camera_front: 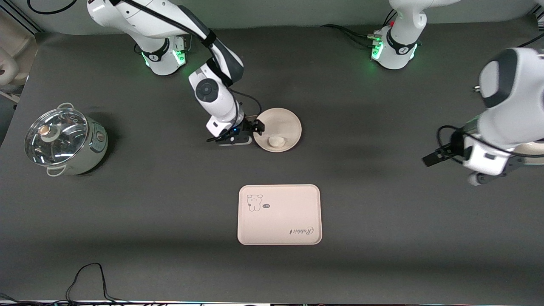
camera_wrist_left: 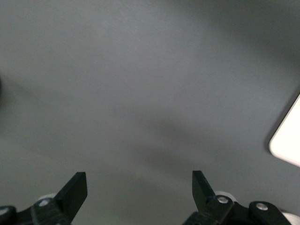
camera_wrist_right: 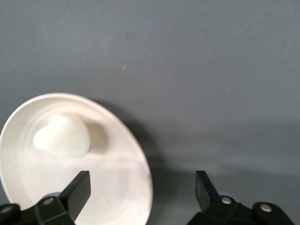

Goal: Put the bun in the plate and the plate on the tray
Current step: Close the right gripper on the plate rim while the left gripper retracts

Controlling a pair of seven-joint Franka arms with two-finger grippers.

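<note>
Next, the right gripper picks up the plate with its bun by its rim (camera_front: pixel 256 134) to set it on the tray (camera_front: pixel 280 221).
The round cream plate (camera_front: pixel 282 121) lies mid-table with the off-white bun (camera_front: pixel 275 141) in it, on the side nearer the front camera. My right gripper (camera_front: pixel 257 127) is open at the plate's rim on the right arm's side. In the right wrist view my right gripper (camera_wrist_right: pixel 140 180) straddles the rim of the plate (camera_wrist_right: pixel 108 187), one finger over its inside and one outside, and the bun (camera_wrist_right: pixel 62 136) lies apart from it. The rectangular tray (camera_front: pixel 280 221) lies nearer the front camera, with nothing on it. My left gripper (camera_front: pixel 427 160) waits open over bare table at the left arm's end, and it also shows open in the left wrist view (camera_wrist_left: pixel 139 180).
An off-white pot with a glass lid (camera_front: pixel 63 140) stands toward the right arm's end. A cream object (camera_front: pixel 531 149) shows partly under the left arm. A pale rounded corner (camera_wrist_left: pixel 288 140) shows in the left wrist view. Cables lie at the table's near edge (camera_front: pixel 89 276).
</note>
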